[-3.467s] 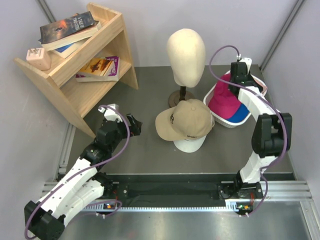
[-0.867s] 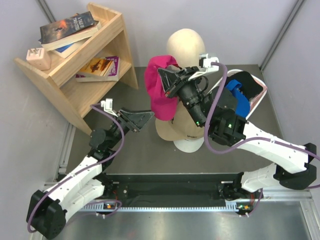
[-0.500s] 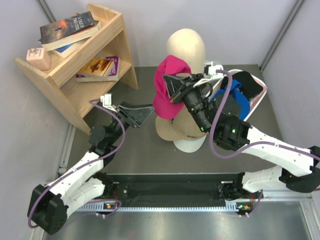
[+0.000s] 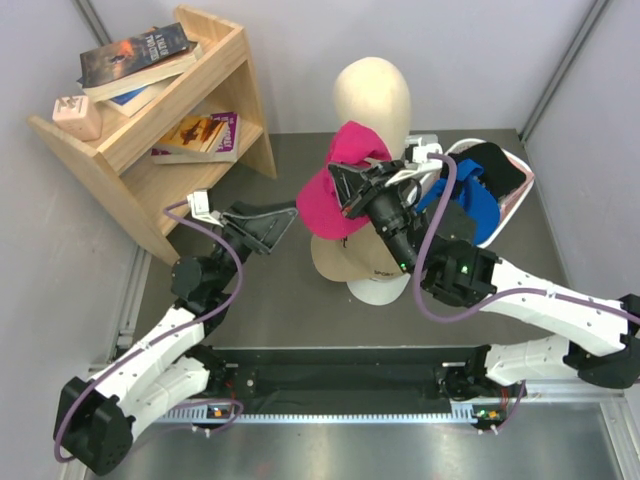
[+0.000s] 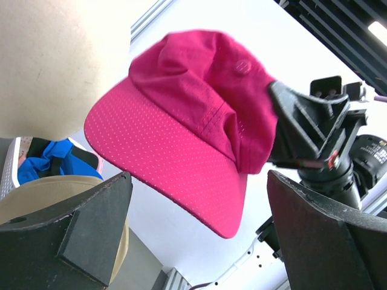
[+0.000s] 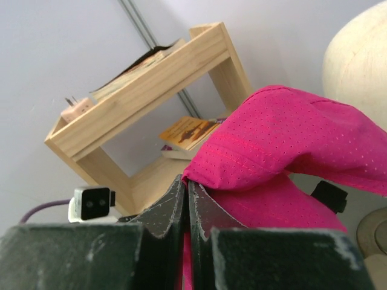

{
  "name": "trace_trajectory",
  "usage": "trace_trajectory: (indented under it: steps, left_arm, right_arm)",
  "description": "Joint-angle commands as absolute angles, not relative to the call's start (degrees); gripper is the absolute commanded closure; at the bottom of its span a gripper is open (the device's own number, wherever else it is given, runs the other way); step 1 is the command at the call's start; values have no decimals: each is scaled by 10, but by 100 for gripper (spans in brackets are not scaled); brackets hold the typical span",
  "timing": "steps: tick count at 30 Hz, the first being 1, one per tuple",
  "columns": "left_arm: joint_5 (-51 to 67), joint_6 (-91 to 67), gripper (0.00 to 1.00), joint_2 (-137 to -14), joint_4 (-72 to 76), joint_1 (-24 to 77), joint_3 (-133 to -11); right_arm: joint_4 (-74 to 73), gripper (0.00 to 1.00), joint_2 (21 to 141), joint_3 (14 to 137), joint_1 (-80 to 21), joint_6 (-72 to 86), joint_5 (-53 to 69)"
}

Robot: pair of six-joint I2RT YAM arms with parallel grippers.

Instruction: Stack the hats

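The magenta cap next needs to be gripped by its brim (image 4: 318,209) with my left gripper. This will leave the opening at the bottom of the magenta cap free so it can be stacked over the tan cap (image 4: 362,262).
My right gripper (image 4: 337,186) (image 6: 185,181) is shut on a fold of the magenta cap (image 4: 335,190) (image 6: 290,139) and holds it in the air above the tan cap (image 4: 362,262). That tan cap sits on a white cap (image 4: 380,291) on the table. My left gripper (image 4: 284,222) (image 5: 198,181) is open just left of the magenta cap (image 5: 193,115), its fingertips still short of the brim. A blue hat (image 4: 478,208) and a black hat (image 4: 497,163) lie in the white basket (image 4: 521,192).
The cream mannequin head (image 4: 372,95) stands right behind the lifted cap. A wooden shelf (image 4: 165,130) with books fills the back left. The right arm stretches high across the front right of the table.
The right gripper has carried the magenta cap to the left and turned it brim-down over the tan cap. The left gripper has followed, rising toward the brim.
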State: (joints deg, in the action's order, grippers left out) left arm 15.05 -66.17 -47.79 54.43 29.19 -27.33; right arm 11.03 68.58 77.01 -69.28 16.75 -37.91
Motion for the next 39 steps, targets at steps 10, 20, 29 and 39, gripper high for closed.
trace_trajectory:
  steps: [10, 20, 29, 39]
  left_arm:
    - [178, -729, 9, -514, 624, 291, -301]
    - [202, -773, 14, -540, 660, 291, -315]
    - [210, -793, 32, -545, 646, 291, -313]
    - [179, -779, 69, -524, 628, 291, -284]
  right_arm:
    - [191, 100, 649, 689, -702, 191, -326]
    - [227, 100, 659, 669, -701, 195, -280]
    - [262, 100, 659, 643, -702, 192, -244]
    - [265, 100, 642, 607, -701, 200, -253]
